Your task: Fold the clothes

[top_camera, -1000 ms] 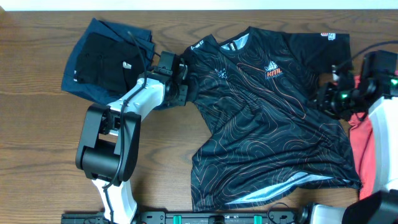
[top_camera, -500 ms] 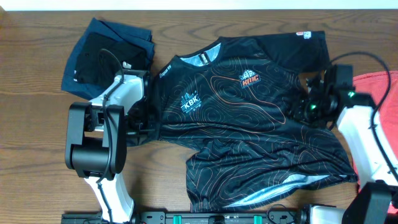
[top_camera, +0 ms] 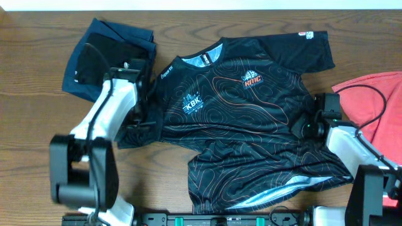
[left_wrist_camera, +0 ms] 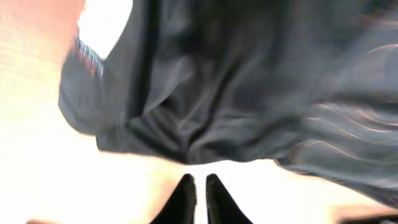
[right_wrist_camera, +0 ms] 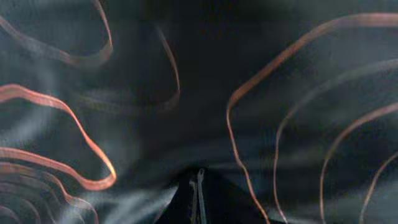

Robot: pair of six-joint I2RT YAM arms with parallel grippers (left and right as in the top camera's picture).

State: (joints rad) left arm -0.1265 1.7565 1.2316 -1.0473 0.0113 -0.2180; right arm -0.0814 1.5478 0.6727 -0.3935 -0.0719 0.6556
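I should grab the nearest sleeve edge with my left gripper next, to pull the sleeve out and flatten the black jersey for folding.
The black jersey with orange-white contour lines lies front up across the middle of the table, collar toward the back. My left gripper sits at its left sleeve. In the left wrist view the fingers stand a narrow slit apart with only bright table between them, and the sleeve edge lies just beyond the tips. My right gripper rests on the jersey's right side below the sleeve. In its wrist view the tips are shut and pressed against the fabric. Whether cloth is pinched does not show.
Folded navy and black garments lie at the back left, close behind the left arm. A red T-shirt lies at the right edge under the right arm's cable. Bare wooden table shows at the left and along the front.
The jersey slid left and spread flatter. The left gripper let go of the sleeve and drew back. The right gripper came down onto the jersey's right side and shut.
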